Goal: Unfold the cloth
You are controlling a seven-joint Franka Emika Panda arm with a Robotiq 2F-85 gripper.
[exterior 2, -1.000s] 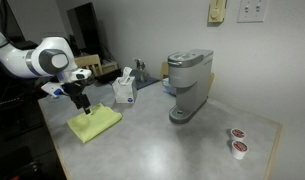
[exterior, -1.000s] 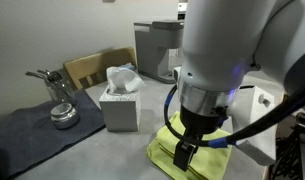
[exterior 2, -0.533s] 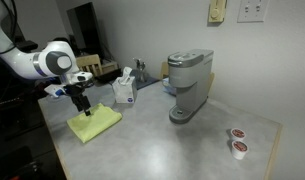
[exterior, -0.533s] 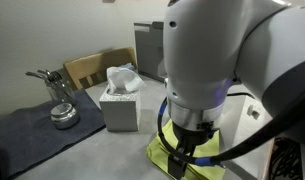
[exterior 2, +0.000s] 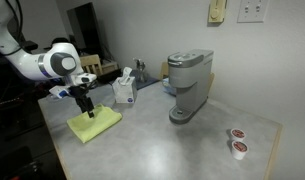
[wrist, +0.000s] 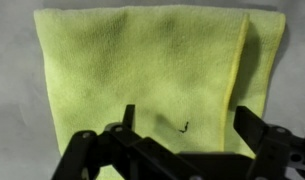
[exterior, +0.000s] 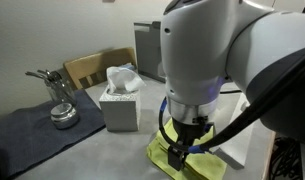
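The gripper's open fingers are down at the surface of the cloth on either side of the top layer's edge (wrist: 228, 115), so the gripper needs to close on it.
A yellow-green cloth (wrist: 142, 70) lies folded flat on the grey counter, with a folded-over strip along its right side in the wrist view. It also shows in both exterior views (exterior: 197, 165) (exterior 2: 96, 124). My gripper (wrist: 182, 125) is open and hovers just above the cloth, fingers spread on either side of the fold edge and holding nothing. In an exterior view the gripper (exterior: 180, 155) hangs over the cloth's near part; in the other exterior view it (exterior 2: 88, 110) is over the cloth's far end.
A tissue box (exterior: 120, 100) stands close to the cloth, also seen in an exterior view (exterior 2: 124, 88). A metal canister (exterior: 62, 113) sits on a dark mat. A coffee machine (exterior 2: 188, 85) and two coffee pods (exterior 2: 237, 140) stand further along the counter.
The arm has shifted and lowered slightly over the cloth. The cloth has not moved.
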